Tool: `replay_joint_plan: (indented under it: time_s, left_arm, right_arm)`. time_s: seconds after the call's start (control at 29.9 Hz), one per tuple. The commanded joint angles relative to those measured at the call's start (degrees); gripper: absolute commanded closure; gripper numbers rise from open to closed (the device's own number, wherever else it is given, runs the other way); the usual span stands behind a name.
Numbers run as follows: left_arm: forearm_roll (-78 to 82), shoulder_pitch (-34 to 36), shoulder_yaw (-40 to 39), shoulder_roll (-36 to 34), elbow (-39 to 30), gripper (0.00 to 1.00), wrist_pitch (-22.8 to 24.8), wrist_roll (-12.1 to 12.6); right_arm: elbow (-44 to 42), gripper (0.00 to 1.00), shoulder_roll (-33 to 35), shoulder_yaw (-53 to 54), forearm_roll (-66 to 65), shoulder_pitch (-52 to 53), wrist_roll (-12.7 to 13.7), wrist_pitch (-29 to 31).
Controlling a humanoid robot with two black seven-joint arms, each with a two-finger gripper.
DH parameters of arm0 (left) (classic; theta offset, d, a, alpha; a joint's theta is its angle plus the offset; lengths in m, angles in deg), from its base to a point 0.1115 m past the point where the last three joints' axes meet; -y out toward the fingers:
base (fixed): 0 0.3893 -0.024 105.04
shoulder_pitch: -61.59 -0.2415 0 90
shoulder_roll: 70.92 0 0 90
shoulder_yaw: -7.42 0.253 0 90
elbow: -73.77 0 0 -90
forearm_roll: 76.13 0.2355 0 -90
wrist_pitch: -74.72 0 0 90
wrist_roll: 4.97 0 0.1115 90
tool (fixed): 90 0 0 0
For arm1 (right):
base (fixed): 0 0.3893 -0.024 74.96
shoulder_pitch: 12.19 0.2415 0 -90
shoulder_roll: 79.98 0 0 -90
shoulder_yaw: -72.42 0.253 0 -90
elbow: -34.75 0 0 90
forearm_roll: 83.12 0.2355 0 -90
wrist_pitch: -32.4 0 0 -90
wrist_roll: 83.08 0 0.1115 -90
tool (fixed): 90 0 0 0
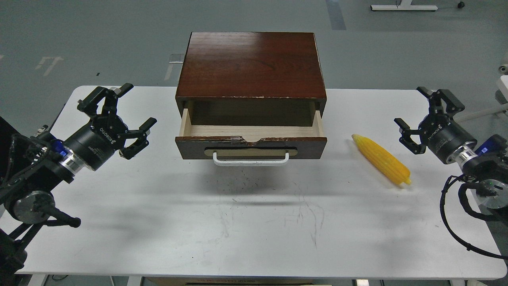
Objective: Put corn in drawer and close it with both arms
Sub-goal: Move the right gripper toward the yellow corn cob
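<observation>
The corn needs to go in the drawer [251, 145], so my right gripper should next grab it around its middle.
The yellow corn [381, 159] lies on the white table, right of the cabinet, its tapered end pointing up-left. The drawer [251, 145] of the dark wood cabinet [251, 65] stands pulled out, its pale wood inside bare, its white bar handle [251, 160] facing me. My left gripper [121, 107] hovers left of the cabinet, fingers spread open and holding nothing. My right gripper [424, 113] hangs at the table's right side, a little right of the corn and apart from it, also open and empty.
The white table [246, 226] stretches bare in front of the drawer, marked with fine scratches. Grey floor lies beyond the table's far edge. Cables loop from my right arm at the table's right edge [460, 214].
</observation>
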Motion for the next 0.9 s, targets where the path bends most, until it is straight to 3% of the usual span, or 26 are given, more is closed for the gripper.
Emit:
replay_joint_plan:
  time_s: [0.0, 0.47, 0.7, 0.87]
  left_arm:
    - [-0.1, 0.0, -0.2, 0.0, -0.4, 0.0, 0.0, -0.1]
    - [0.1, 1.0, 0.9, -0.2, 0.8, 0.0, -0.1, 0.1]
    - [0.4, 1.0, 0.9, -0.2, 0.8, 0.0, 0.0, -0.8]
    - [0.6, 1.0, 0.9, -0.1, 0.7, 0.0, 0.0, -4.5]
  right_arm:
    - [0.1, 0.0, 0.0, 0.0, 0.0, -0.1, 0.0, 0.0]
    - [0.1, 0.0, 1.0, -0.2, -0.7, 1.3, 0.0, 0.0]
    - [1.3, 0.0, 4.1, -0.2, -12.0, 5.7, 0.0, 0.0]
    - [2.9, 0.0, 7.9, -0.6, -28.6, 12.9, 0.0, 0.0]
